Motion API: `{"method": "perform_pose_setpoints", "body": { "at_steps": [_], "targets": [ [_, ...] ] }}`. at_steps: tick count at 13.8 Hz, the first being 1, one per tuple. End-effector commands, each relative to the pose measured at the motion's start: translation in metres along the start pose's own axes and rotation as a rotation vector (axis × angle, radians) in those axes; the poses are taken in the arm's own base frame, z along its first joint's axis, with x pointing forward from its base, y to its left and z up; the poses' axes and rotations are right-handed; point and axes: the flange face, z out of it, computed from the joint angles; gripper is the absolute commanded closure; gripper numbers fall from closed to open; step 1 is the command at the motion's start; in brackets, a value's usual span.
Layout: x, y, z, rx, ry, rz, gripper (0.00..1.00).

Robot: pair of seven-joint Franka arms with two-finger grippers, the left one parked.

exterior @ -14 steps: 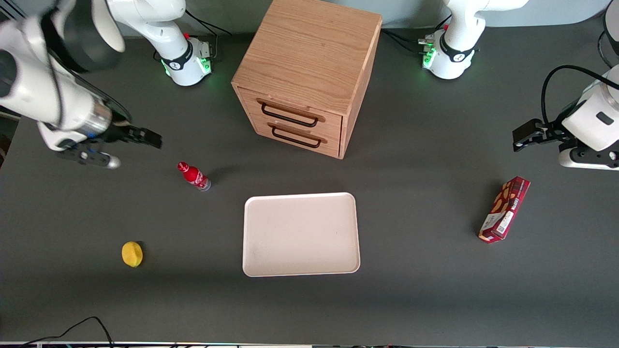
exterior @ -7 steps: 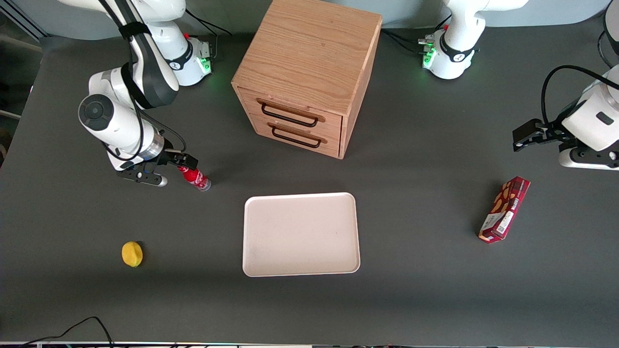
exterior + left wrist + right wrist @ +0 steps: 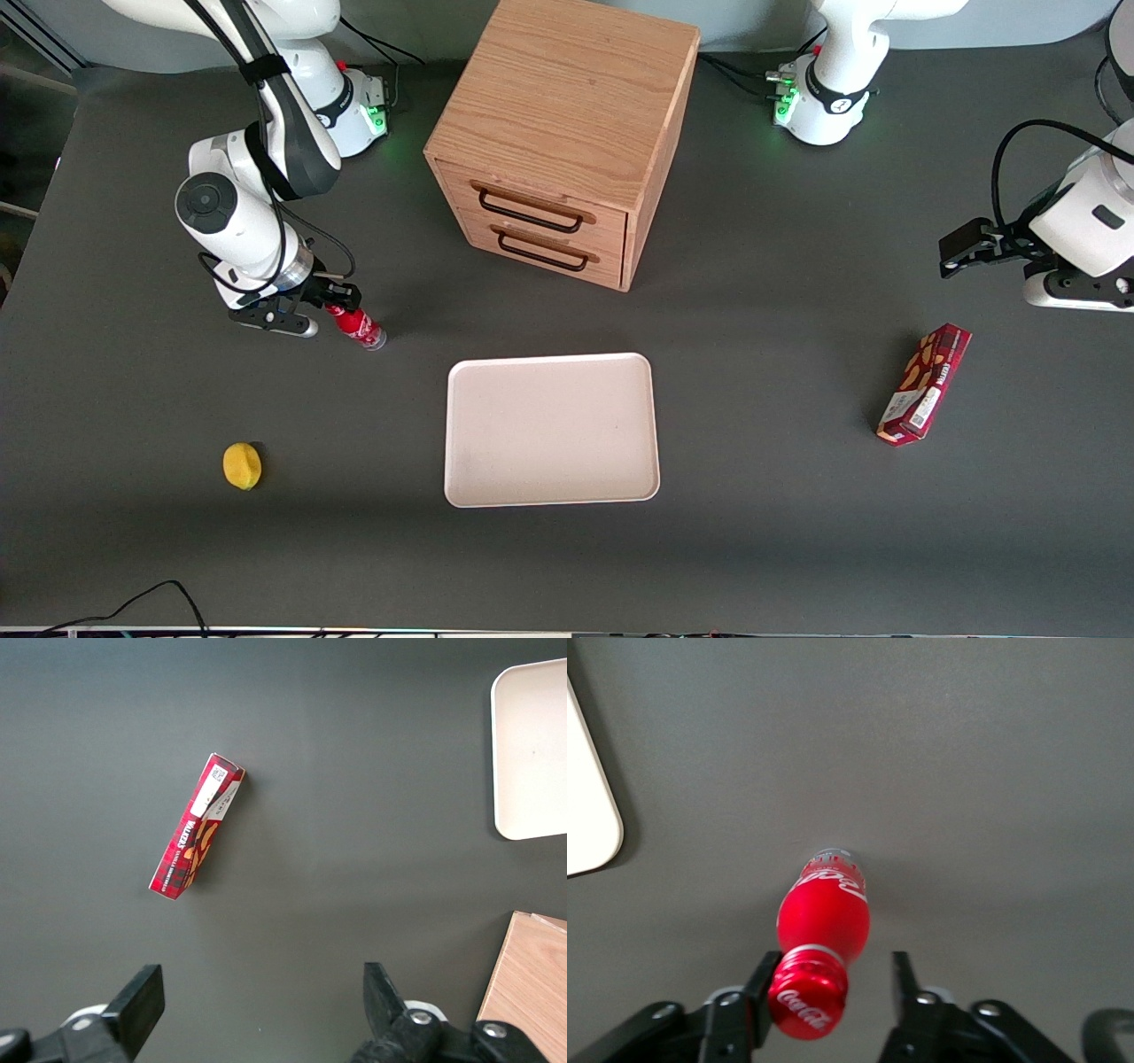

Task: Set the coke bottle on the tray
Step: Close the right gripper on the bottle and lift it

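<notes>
My right gripper grabs the coke bottle by its red cap end next, to place it on the tray.
The coke bottle is small and red with a red cap and a clear base. It stands on the dark table, farther from the front camera than the cream-white tray and toward the working arm's end. My right gripper is open around the bottle's cap. In the right wrist view the bottle has its cap between the open gripper's fingers. The cap touches one finger; the other finger stands apart. A corner of the tray shows there too.
A wooden drawer cabinet stands farther from the front camera than the tray. A yellow lemon-like object lies toward the working arm's end. A red-brown snack box lies toward the parked arm's end, also in the left wrist view.
My right arm came almost straight down toward the bottle. The gripper now brackets the cap. The bottle has not moved.
</notes>
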Motion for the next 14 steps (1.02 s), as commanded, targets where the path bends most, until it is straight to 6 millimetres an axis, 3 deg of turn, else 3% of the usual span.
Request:
{"method": "perform_pose_setpoints", "body": {
  "at_steps": [1, 4, 5, 6, 10, 12, 14],
  "targets": [
    [-0.002, 0.000, -0.005, -0.009, 0.025, 0.016, 1.00],
    [0.000, 0.000, -0.022, -0.020, 0.024, 0.007, 1.00],
    [0.004, -0.002, -0.042, -0.025, 0.028, 0.005, 1.00],
    [0.011, -0.003, -0.065, -0.039, 0.012, -0.006, 1.00],
    [0.044, -0.010, -0.199, -0.042, -0.016, -0.018, 1.00],
    [0.067, -0.023, -0.247, -0.007, -0.018, -0.007, 1.00],
    [0.098, -0.059, -0.274, 0.055, -0.059, 0.067, 1.00]
  ]
}}
